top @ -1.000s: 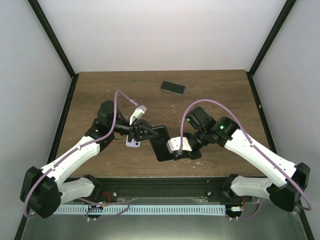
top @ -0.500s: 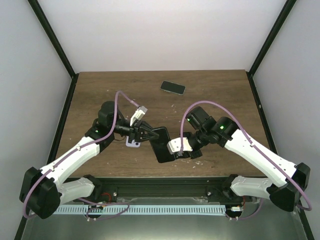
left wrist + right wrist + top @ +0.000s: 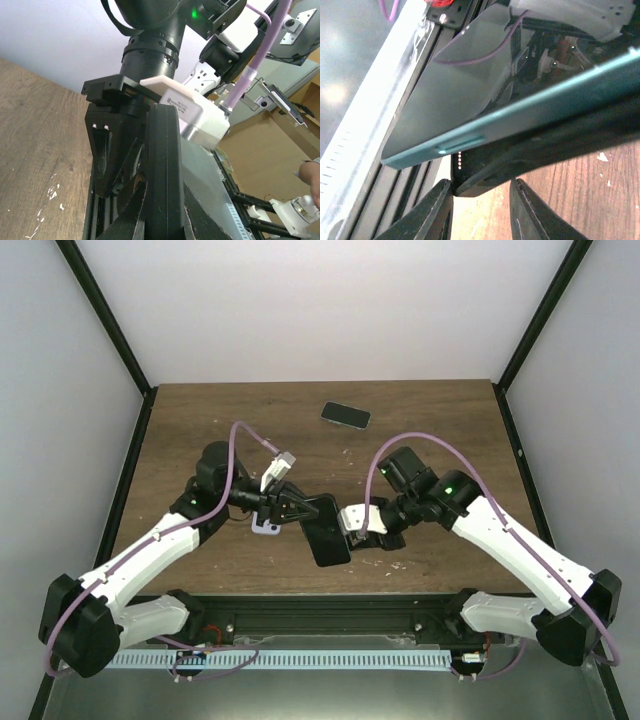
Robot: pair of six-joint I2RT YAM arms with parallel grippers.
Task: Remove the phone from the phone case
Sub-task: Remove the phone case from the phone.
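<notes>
The black phone case will be grabbed next by its exposed long side (image 3: 476, 175) with my right gripper, so that the teal phone (image 3: 520, 120) is free to come out.
The black phone case (image 3: 327, 530) is held off the table between the two arms. My left gripper (image 3: 298, 508) is shut on its left edge; in the left wrist view both fingers pinch the case (image 3: 162, 165), which shows edge-on. My right gripper (image 3: 362, 522) is at the case's right edge. In the right wrist view the teal phone (image 3: 520, 120) stands lifted away from the black case (image 3: 545, 150) at this corner. The right gripper (image 3: 480, 200) is open, with the case's corner between its spread fingers and touching the left one.
A second dark phone (image 3: 345, 415) lies flat near the back of the wooden table (image 3: 200, 420). A small pale object (image 3: 266, 527) lies on the table under my left gripper. The black frame rail (image 3: 320, 615) runs along the near edge.
My right gripper has moved up along the case's right edge, from its lower right corner toward the middle. The left gripper has kept its hold and has barely moved.
</notes>
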